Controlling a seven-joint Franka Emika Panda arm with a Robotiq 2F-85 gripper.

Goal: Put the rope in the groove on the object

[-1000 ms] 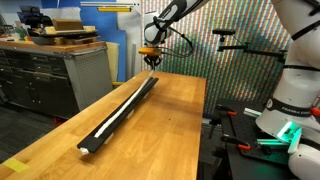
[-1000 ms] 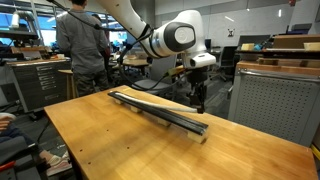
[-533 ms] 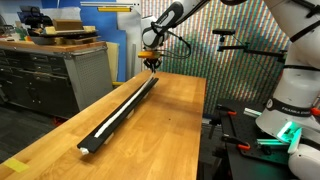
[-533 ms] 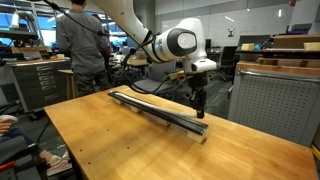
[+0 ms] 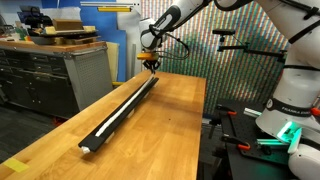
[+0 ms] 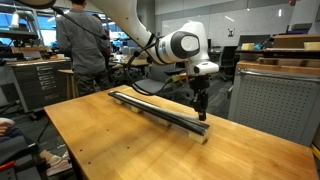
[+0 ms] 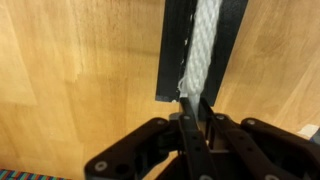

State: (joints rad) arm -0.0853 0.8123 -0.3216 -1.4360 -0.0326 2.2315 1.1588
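My fingers pinch the rope past the black bar's end (image 5: 153,79) (image 7: 168,97), so the rope should move about 6 cm to the right and about 3 cm down to the bar's groove next, before my gripper releases it.
A long black bar (image 5: 145,90) lies lengthwise on the wooden table (image 5: 175,130), also seen in an exterior view (image 6: 160,112). The white rope (image 5: 110,124) lies along its top groove. In the wrist view the rope (image 7: 207,45) runs down the bar (image 7: 172,50) to its end. There the rope's tip sits pinched between my fingers. My gripper (image 7: 196,108) is shut on the rope's end, right at the bar's end. It shows above the bar's far end (image 5: 150,63) and over its right end (image 6: 201,108) in the exterior views.
Grey drawer cabinets (image 5: 60,75) stand beside the table. A person (image 6: 82,45) stands behind it. A grey cabinet (image 6: 270,100) is close to the bar's end. My white robot base (image 5: 290,100) stands at the side.
My gripper has moved slightly lower and towards the bar's end, still holding the rope tip. The bar has not moved.
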